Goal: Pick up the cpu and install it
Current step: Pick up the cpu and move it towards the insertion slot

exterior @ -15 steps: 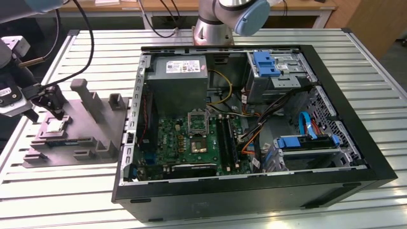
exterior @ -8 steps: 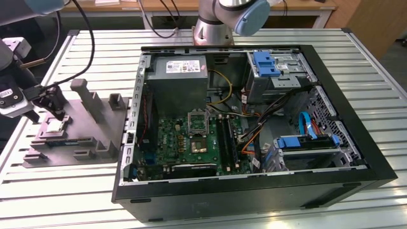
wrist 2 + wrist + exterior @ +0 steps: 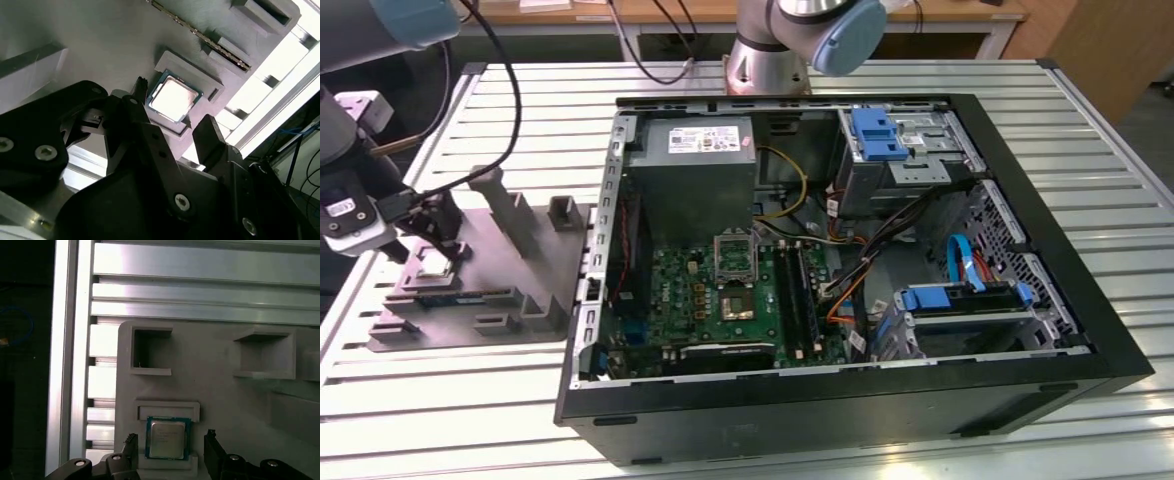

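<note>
Next, my gripper grabs the chip's open side edges, since raised holder blocks cover the chip's other two sides.
The cpu [image 3: 167,438], a small square chip with a dull silvery top, lies flat in a shallow nest on the grey fixture plate [image 3: 220,390]. It also shows in the second wrist view as the cpu [image 3: 172,97], and in the exterior view, at the far left, as the cpu [image 3: 435,264]. My gripper [image 3: 171,442] hangs just above it, open. One black finger [image 3: 131,446] stands on each side of the chip, and nothing is held. In the open computer case, the dark square socket [image 3: 738,302] sits on the green motherboard.
The black computer case [image 3: 1014,200] lies open on the slatted aluminium table [image 3: 1121,120], with a grey power-supply box [image 3: 700,150], blue drive brackets and loose cables inside. The fixture plate carries raised blocks and a long thin memory stick [image 3: 200,35]. A second arm's base [image 3: 767,60] stands behind the case.
</note>
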`<state>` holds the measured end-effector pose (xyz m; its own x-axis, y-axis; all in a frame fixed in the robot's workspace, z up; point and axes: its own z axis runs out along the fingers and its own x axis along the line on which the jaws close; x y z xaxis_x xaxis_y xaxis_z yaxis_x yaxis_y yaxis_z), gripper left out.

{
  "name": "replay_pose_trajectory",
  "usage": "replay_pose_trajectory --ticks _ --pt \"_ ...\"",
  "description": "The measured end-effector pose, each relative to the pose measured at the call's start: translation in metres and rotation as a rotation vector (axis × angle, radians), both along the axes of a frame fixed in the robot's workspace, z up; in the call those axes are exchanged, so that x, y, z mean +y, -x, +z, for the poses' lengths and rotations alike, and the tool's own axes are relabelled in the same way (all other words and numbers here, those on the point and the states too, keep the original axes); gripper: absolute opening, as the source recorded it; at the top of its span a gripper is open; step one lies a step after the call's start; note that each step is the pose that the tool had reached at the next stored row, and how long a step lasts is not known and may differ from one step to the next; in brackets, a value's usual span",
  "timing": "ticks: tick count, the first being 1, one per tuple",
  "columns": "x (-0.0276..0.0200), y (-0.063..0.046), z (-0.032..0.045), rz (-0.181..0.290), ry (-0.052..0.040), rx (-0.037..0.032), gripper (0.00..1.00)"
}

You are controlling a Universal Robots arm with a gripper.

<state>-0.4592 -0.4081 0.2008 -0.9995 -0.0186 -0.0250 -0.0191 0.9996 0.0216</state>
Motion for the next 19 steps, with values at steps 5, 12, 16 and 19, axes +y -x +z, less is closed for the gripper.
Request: replay_pose_trajectory --ticks 5,12,16,19 --pt "0.0 0.001 -0.0091 -0.001 0.0 0.0 0.63" --pt "0.0008 0.002 -0.0183 -0.001 0.0 0.001 0.63" --pt "0.0008 0.002 -0.02 -0.001 0.0002 0.0014 0.63" --pt "0.0008 0.002 -0.0202 -0.002 0.0001 0.0012 0.63"
